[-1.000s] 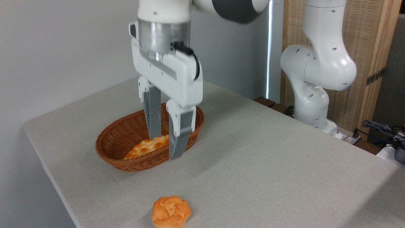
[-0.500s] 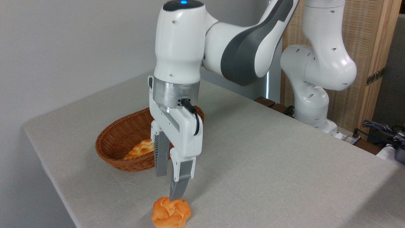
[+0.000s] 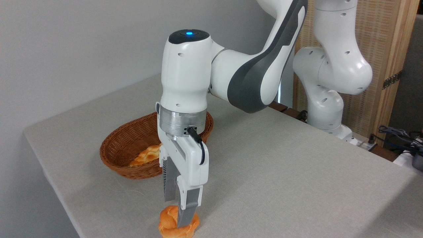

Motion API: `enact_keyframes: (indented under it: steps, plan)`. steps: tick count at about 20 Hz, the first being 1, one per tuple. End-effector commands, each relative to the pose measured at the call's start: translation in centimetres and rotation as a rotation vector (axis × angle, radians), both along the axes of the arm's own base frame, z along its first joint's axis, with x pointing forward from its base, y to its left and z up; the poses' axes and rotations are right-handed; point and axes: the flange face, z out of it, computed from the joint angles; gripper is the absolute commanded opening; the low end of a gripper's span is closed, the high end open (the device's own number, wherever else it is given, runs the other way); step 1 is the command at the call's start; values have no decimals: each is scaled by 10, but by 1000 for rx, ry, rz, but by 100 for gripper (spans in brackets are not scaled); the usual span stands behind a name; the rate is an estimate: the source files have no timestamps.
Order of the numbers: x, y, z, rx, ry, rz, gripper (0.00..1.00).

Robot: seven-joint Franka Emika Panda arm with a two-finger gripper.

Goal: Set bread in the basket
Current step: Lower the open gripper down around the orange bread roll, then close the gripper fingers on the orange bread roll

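My gripper should next grab the bread by its rounded edge to put it into the basket.
The bread, a small round golden-orange bun with a knotted top, lies on the table close to the front edge. My gripper points down over it at a slight tilt and is open. Its near finger covers the middle of the bun, and its far finger stands just behind the bun's top. I cannot tell whether the pads touch the bun. The basket, an oval brown wicker one, stands behind and to the left of the gripper, whose body hides the basket's right part.
A long braided golden loaf lies inside the basket. The grey-clothed table ends well to the left of the bun and runs past the picture's lower edge in front of it. The arm's white base stands at the back right, with cables at the far right.
The gripper has moved from over the basket toward the front edge and come down, so its fingers now reach the bun. The finger gap looks unchanged. The bun and basket have not moved.
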Motion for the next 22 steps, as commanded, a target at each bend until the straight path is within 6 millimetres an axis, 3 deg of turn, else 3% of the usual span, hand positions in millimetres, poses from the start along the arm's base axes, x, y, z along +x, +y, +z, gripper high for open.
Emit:
enact_keyframes:
  steps: [1,5,17,20,22]
  plan:
    - [0,3,-3,16,-13,-16,100]
    - [0,13,-3,31,-13,-39,100]
    - [3,13,-21,29,6,-46,98]
    - [5,12,-23,31,-8,-49,53]
    - [5,12,-24,30,-3,-49,35]
